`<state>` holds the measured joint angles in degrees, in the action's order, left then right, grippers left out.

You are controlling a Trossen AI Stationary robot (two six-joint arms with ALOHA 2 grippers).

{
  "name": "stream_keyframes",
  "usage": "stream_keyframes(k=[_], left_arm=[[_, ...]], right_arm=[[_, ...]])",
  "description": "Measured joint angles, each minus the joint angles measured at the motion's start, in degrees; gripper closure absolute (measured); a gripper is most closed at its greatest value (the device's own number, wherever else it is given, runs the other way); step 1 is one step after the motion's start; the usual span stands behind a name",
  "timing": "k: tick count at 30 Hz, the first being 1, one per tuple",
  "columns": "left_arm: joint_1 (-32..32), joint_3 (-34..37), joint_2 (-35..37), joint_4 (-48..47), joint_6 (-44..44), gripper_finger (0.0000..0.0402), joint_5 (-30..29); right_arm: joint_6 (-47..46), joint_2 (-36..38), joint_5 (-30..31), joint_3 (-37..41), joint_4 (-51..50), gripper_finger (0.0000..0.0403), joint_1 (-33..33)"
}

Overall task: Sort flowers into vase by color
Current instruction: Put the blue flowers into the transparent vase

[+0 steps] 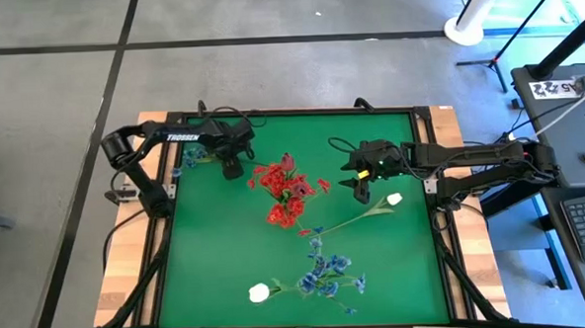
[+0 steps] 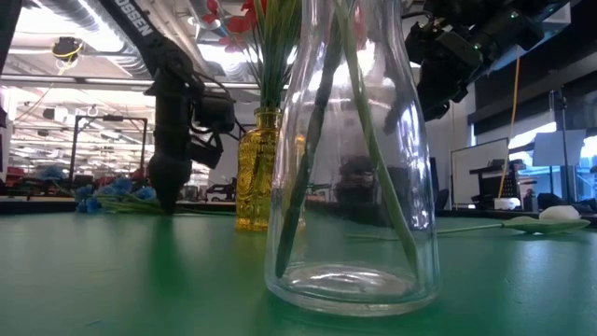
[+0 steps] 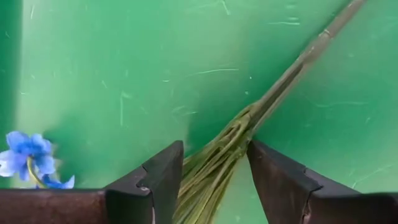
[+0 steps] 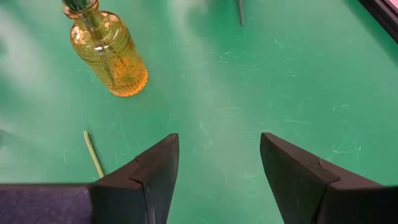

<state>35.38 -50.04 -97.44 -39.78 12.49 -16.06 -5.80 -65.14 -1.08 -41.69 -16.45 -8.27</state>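
My left gripper will next grab the spray by its bundled green stems. Then it can pass the blue flowers to my right gripper.
A blue-blossom flower lies on the green table at the far left, its blossom beside my left gripper. My left gripper points down, open, one finger on either side of the flower's green stem; it stands low over the table. Red flowers stand in an amber vase. Blue flowers stand in a clear glass vase. My right gripper hangs open above the table's right half, empty.
A white tulip lies right of centre, its long stem running toward the table's middle. Another white bud stands in the clear glass vase near the front edge. A thin green stem end lies in front of my right gripper. A black frame rims the table.
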Motion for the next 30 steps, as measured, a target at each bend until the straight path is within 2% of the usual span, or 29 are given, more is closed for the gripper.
stream_keyframes(k=[4, 9, 11, 18, 22, 27, 30], left_arm=[[-1.69, 0.08, 1.16, -0.35, -0.37, 0.0256, -1.32], [-5.05, -2.22, 3.62, -4.98, -2.11, 0.0363, -6.1], [-6.29, -4.75, 4.77, -8.18, -3.42, 0.0387, -8.38], [-11.97, -16.86, 8.36, -26.22, -10.27, 0.0395, -16.3], [-15.68, -25.62, 10.98, -32.21, -12.93, 0.0396, -19.31], [-19.65, -36.59, 14.79, -34.56, -16.44, 0.0397, -22.2], [-21.79, -42.53, 17.06, -34.46, -17.19, 0.0397, -22.24]], right_arm=[[0.0, 0.01, 0.0, 0.0, 0.02, 0.0178, 0.0], [-0.03, 0.02, 0.0, 0.0, 0.09, 0.0178, 0.0], [-0.03, 0.02, 0.0, 0.0, 0.09, 0.0178, 0.0], [0.14, 0.0, 0.08, -0.99, -0.13, 0.0178, 0.0], [0.28, 0.0, 0.55, -4.38, 0.07, 0.0178, 0.0], [2.67, 0.0, 0.08, -11.08, -1.84, 0.0178, 0.0], [5.93, 0.0, 1.1, -19.09, -6.13, 0.0178, 0.0]])
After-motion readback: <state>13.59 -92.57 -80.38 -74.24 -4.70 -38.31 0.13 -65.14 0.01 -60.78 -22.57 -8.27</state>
